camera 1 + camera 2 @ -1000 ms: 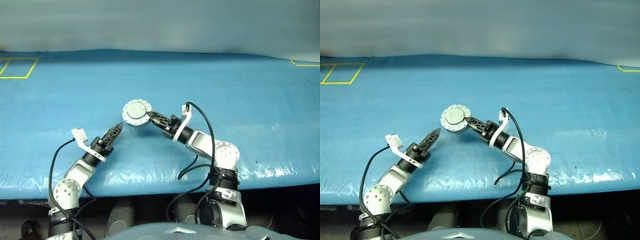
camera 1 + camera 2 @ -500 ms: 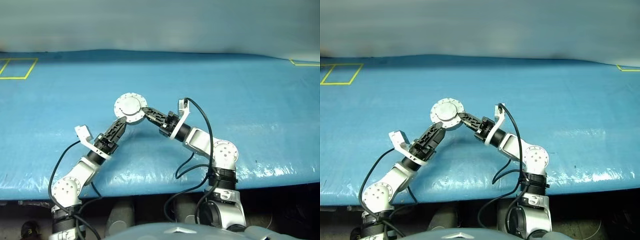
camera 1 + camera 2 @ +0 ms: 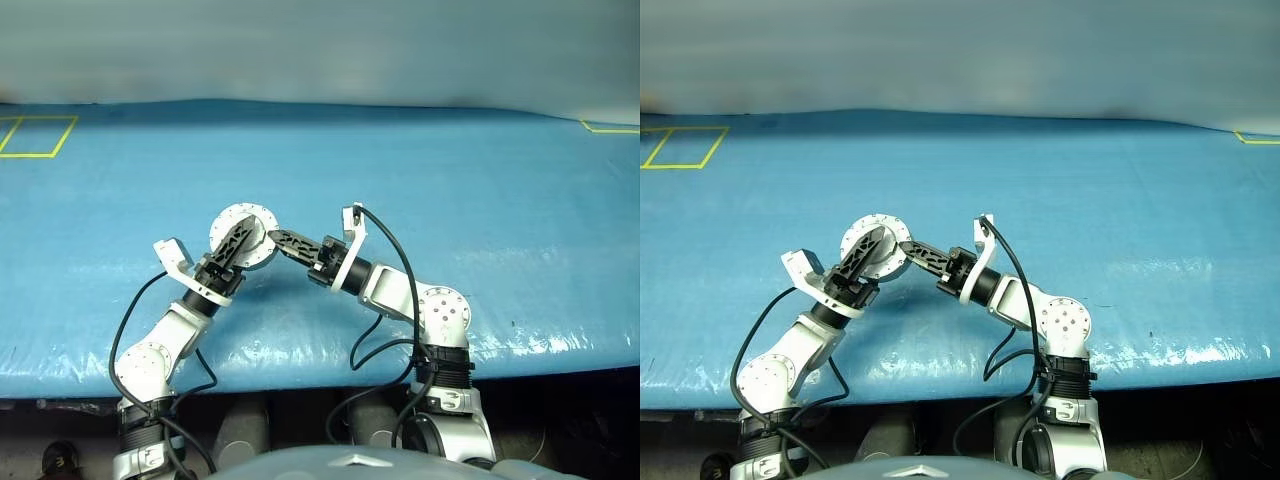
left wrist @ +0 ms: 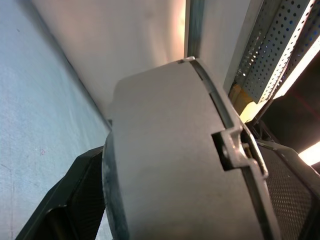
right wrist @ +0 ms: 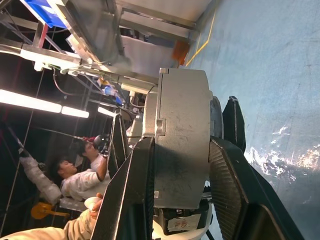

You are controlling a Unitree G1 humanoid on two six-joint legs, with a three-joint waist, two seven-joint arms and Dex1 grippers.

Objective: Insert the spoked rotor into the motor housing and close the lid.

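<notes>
The motor housing (image 3: 256, 243) has my left gripper's fingers beside both of its sides, so my left gripper needs to close on it now.
The round silver motor housing (image 3: 256, 243) hangs above the blue table, with the lid (image 3: 232, 222) lying shut on it, its studded plain face turned up towards the head camera. My right gripper (image 3: 272, 237) is shut on the housing (image 5: 182, 135), one finger (image 5: 127, 200) on each flat face. My left gripper (image 3: 238, 235) is open, and its fingers (image 4: 75, 200) stand on either side of the housing (image 4: 170, 165), which sits in the gap between them. The spoked rotor is hidden.
The blue table cover (image 3: 450, 180) spreads wide on all sides, with its front edge just before the arms. A yellow taped rectangle (image 3: 36, 135) marks the far left. Behind the housing, the right wrist view shows a person (image 5: 75, 175) and metal racks.
My right gripper has carried the housing to the left and nearer to me. My left gripper has risen, opened wider and come over the housing, which now lies between its fingers.
</notes>
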